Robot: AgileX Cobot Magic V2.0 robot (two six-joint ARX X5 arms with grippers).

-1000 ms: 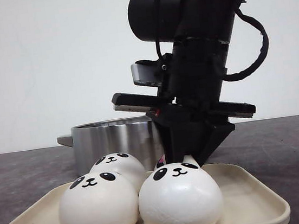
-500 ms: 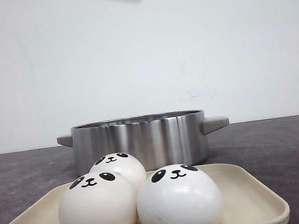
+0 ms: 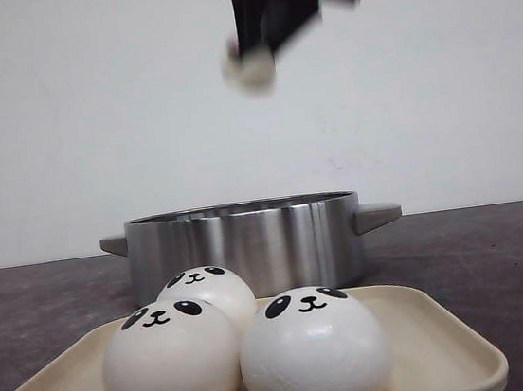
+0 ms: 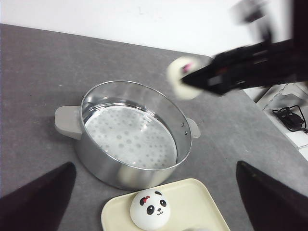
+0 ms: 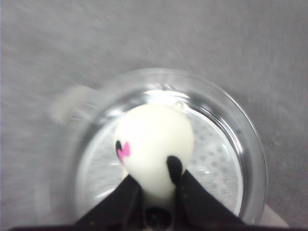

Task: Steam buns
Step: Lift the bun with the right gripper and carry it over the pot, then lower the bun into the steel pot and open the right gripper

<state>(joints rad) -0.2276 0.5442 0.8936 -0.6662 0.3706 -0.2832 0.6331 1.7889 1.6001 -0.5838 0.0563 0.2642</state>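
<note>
The panda bun is high above the steel pot's rim and would drop if I opened now. I need to move it down into the pot with my right gripper first.
My right gripper (image 3: 258, 48) is shut on a white panda bun (image 3: 251, 68) and holds it high above the steel pot (image 3: 244, 245); it is blurred. In the right wrist view the bun (image 5: 154, 139), with a pink bow, sits between my fingers (image 5: 190, 190) over the pot's perforated floor (image 5: 216, 168). Three buns stay on the cream tray (image 3: 435, 365): front left (image 3: 170, 359), front right (image 3: 313, 345), back (image 3: 205, 293). My left gripper (image 4: 154, 166) is open and empty, above the pot's near side and the tray. The left wrist view shows the held bun (image 4: 180, 86) above the pot's far rim.
The pot (image 4: 130, 134) has grey handles (image 4: 67, 122) on both sides and stands on a dark grey table, right behind the tray (image 4: 192, 202). A bun with a red bow (image 4: 149, 209) lies at the tray's end nearest the pot. A white wall is behind.
My right gripper was down at the tray on the rear bun, lifted it up almost out of the front view, and now holds it over the pot.
</note>
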